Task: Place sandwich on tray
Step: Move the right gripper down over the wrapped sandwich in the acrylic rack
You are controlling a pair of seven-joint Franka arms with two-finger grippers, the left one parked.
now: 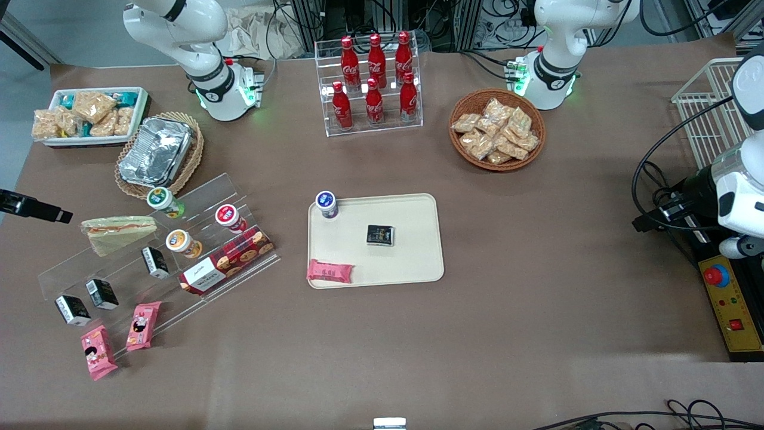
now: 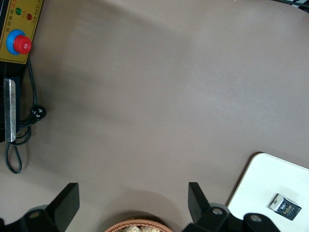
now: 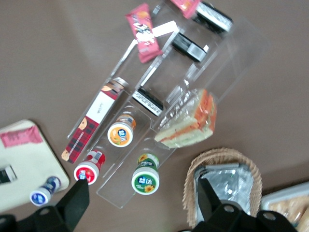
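Observation:
My right gripper is to grab the wrapped sandwich by its narrow end (image 1: 147, 224) next. Then it can put the sandwich on the tray (image 1: 412, 251).
The sandwich (image 1: 119, 232) is a pale triangular wedge with an orange and green filling edge, in clear wrap. It lies on the upper step of a clear acrylic stand (image 1: 161, 251) toward the working arm's end of the table. It also shows in the right wrist view (image 3: 188, 121). The cream tray (image 1: 412, 251) lies mid-table; its corner shows in the right wrist view (image 3: 29, 164). My right gripper (image 3: 142, 203) is open and empty, high above the stand, with the sandwich some way from its fingertips. Its tip shows at the left edge of the front view.
The tray holds a blue-lidded cup (image 1: 326, 204), a black packet (image 1: 380, 235) and a pink snack packet (image 1: 329, 271). The stand holds lidded cups (image 3: 146, 176), a biscuit box (image 1: 227, 261) and black packets. A foil container (image 1: 156, 150) in a wicker basket sits beside the stand.

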